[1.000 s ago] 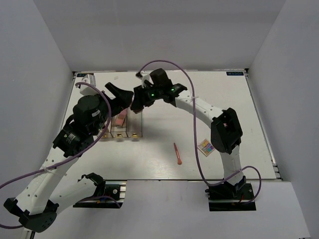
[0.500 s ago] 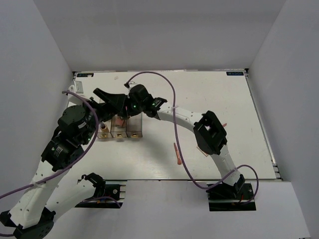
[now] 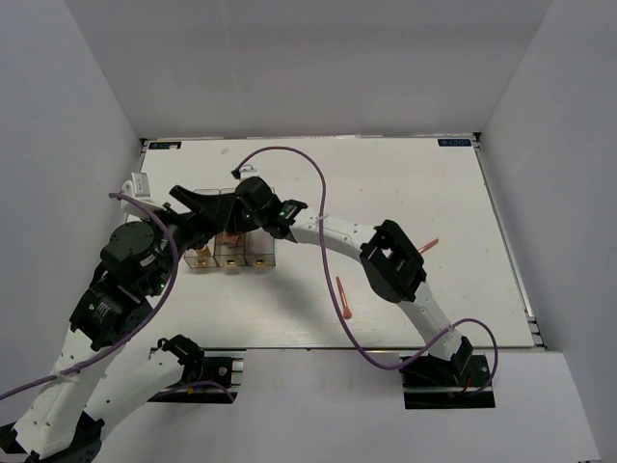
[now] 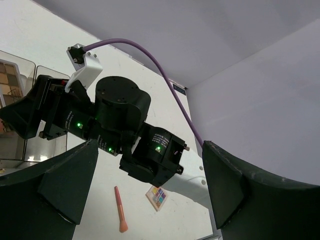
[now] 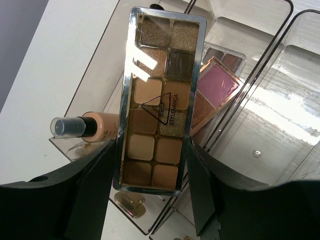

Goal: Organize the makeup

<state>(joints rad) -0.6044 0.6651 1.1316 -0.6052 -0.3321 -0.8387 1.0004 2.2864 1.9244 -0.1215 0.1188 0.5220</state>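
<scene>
I should release the brown eyeshadow palette from my right gripper, because the pink compact's section is below, so the brown palette would land in the organizer (image 3: pixel 246 256).
My right gripper (image 5: pixel 151 172) is shut on the lower end of a brown eyeshadow palette (image 5: pixel 156 95), held over the clear organizer (image 5: pixel 270 95). Inside the organizer lie a beige foundation bottle (image 5: pixel 92 127) and a pink compact (image 5: pixel 218 84) on a mauve palette. From above, the right gripper (image 3: pixel 246 207) hangs over the organizer (image 3: pixel 246 256). My left gripper (image 3: pixel 190 201) is open and empty just left of it. A coral applicator (image 3: pixel 343 299) lies on the table, another (image 3: pixel 427 244) further right. The multicolour palette (image 4: pixel 159 197) lies beside the applicator (image 4: pixel 120 216).
The white table (image 3: pixel 405 183) is walled in by grey panels on three sides. The right arm's elbow (image 3: pixel 390 260) reaches across the middle of the table. The left gripper's fingers (image 4: pixel 65 185) frame the right wrist (image 4: pixel 150 160) close in front.
The right arm has swung left and nearer with the brown palette, from behind the organizer to over it. The left arm has drawn back to the left.
</scene>
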